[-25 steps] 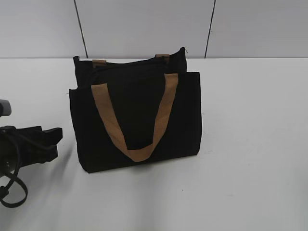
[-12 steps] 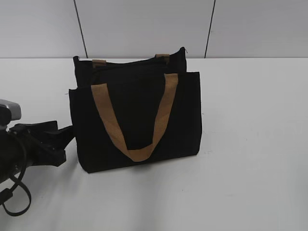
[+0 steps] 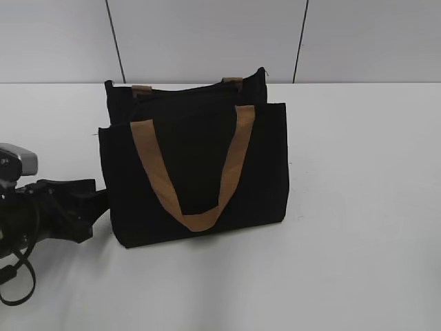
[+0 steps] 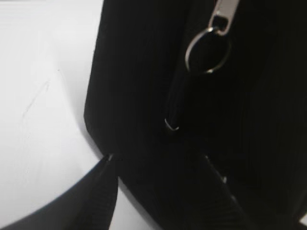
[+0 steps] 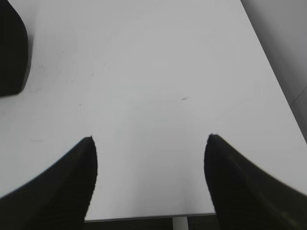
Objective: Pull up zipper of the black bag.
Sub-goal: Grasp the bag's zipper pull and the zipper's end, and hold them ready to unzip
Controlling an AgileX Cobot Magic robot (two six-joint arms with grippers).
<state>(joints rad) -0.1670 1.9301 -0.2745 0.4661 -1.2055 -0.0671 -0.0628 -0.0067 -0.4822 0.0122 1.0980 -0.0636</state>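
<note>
My left gripper grabs the black webbing tab at the zipper's bottom end [image 4: 165, 167] next, to steady the bag for zipping.
The black bag [image 3: 200, 172] stands upright mid-table, its tan handle [image 3: 196, 221] hanging down the front. My left gripper [image 3: 96, 196] is at the bag's lower left end. In the left wrist view the bag's end [image 4: 139, 72] fills the frame. The silvery pull tab [image 4: 223, 14] with a ring [image 4: 207, 50] hangs at the top, above the black zipper line [image 4: 175, 103]. My left gripper [image 4: 158, 158] is open, its jaws spread around the bag's lower corner, well below the tab. My right gripper [image 5: 149, 138] is open and empty above bare table, out of the exterior view.
The white table [image 3: 358, 207] spreads around the bag, with a grey panelled wall behind. In the right wrist view the bag's corner [image 5: 12, 52] shows at upper left, and the table's edge [image 5: 144, 216] runs just under the jaws.
My left gripper has moved right along the table, from clear of the bag up to its lower left end. The bag has not moved.
</note>
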